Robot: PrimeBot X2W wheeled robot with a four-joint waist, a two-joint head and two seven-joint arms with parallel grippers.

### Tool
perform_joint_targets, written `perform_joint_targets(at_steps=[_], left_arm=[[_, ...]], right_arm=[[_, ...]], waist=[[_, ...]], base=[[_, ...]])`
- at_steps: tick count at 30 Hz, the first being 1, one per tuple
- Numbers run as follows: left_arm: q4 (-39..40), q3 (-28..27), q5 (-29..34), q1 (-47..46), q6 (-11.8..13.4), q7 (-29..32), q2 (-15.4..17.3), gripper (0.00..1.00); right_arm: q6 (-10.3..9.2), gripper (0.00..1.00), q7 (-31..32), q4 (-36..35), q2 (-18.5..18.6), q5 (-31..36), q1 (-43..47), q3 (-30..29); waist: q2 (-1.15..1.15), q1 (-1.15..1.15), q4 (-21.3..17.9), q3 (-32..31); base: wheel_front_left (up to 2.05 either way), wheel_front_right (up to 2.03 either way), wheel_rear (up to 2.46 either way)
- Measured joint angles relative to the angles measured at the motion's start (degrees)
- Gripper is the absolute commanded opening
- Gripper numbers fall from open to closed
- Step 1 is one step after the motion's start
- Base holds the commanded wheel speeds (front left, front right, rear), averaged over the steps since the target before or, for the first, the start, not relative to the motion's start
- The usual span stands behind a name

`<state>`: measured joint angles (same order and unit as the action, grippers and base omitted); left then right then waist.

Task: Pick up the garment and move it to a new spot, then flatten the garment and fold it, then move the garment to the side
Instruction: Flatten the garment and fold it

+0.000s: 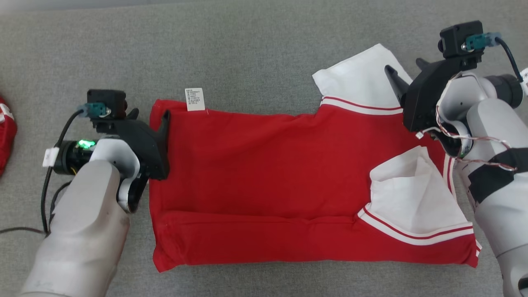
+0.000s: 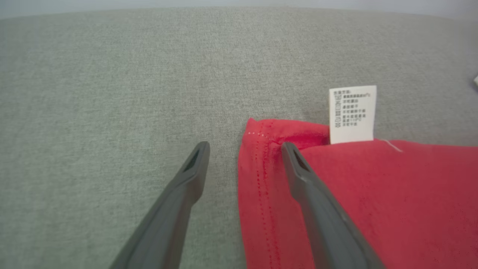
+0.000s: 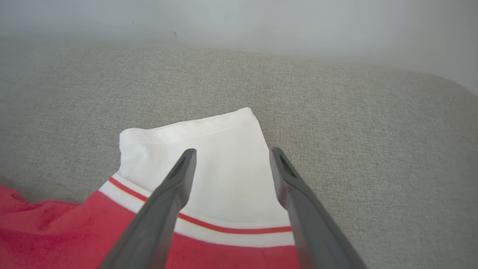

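The red shirt point(image 1: 257, 163) is folded in along its near side only. My left gripper should pick it up next by the stitched hem corner point(image 1: 160, 109) near its label.
The garment point(image 1: 268, 165) is a red shirt with white, red-striped sleeves, spread flat on the grey surface with its near edge folded over. A white care label point(image 1: 194, 99) sticks out at its far left corner. My left gripper point(image 1: 150, 115) is open and straddles that left hem: in the left wrist view one finger is over the red cloth point(image 2: 373, 205) and the other over bare surface, with the label point(image 2: 352, 114) just beyond. My right gripper point(image 1: 403, 66) is open over the far white sleeve point(image 1: 363, 78). In the right wrist view its fingers point(image 3: 233, 152) frame the sleeve point(image 3: 194, 134), with nothing between them.
The grey fabric surface point(image 1: 247, 49) extends all around the shirt. Another red item point(image 1: 6, 132) lies at the far left edge. A black cable point(image 1: 45, 194) trails from my left wrist. In the right wrist view the surface's far edge point(image 3: 336, 63) meets a pale wall.
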<state>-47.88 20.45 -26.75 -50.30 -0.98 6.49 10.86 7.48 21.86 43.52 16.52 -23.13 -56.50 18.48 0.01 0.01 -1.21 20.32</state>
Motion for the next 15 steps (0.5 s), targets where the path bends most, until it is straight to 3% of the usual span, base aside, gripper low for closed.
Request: perform_joint_targets(at_steps=[8,9,10,11,12,15], left_arm=[[-1.26,1.59,1.41,-3.42,-0.65,1.67,0.82,1.0],[-1.29,1.71,1.42,-3.82,-1.18,2.13,0.79,0.84],[-1.33,1.8,1.24,-4.26,-1.6,2.71,0.69,0.53],[-1.38,1.97,0.94,-4.65,-2.07,3.47,0.57,0.34],[-1.46,1.96,0.37,-5.02,-2.59,4.31,0.43,0.0],[-1.29,2.46,-0.68,-6.12,-3.93,5.94,0.19,0.0]], right_arm=[[0.0,1.0,-1.38,6.03,0.34,-1.29,-5.56,2.07],[0.0,1.0,-1.24,6.92,0.4,-1.66,-6.16,2.2],[0.0,1.0,-1.14,7.71,0.46,-1.82,-6.69,2.53],[0.0,1.0,-0.91,8.37,0.57,-2.12,-7.22,2.82],[0.0,1.0,-0.8,9.0,0.69,-2.29,-7.87,3.08],[0.0,1.0,0.05,10.44,1.48,-3.11,-9.73,3.99]], waist=[[0.0,-0.01,0.66,2.6],[0.0,-0.01,0.74,3.01],[0.0,-0.01,0.84,3.41],[0.0,-0.01,0.96,3.77],[-0.01,-0.01,1.1,4.15],[-0.01,-0.02,1.6,5.2]], base=[[0.0,0.0,0.0],[0.0,0.0,0.0],[0.0,0.0,0.0],[0.0,0.0,0.0],[0.0,0.0,0.0],[0.0,0.0,0.0]])
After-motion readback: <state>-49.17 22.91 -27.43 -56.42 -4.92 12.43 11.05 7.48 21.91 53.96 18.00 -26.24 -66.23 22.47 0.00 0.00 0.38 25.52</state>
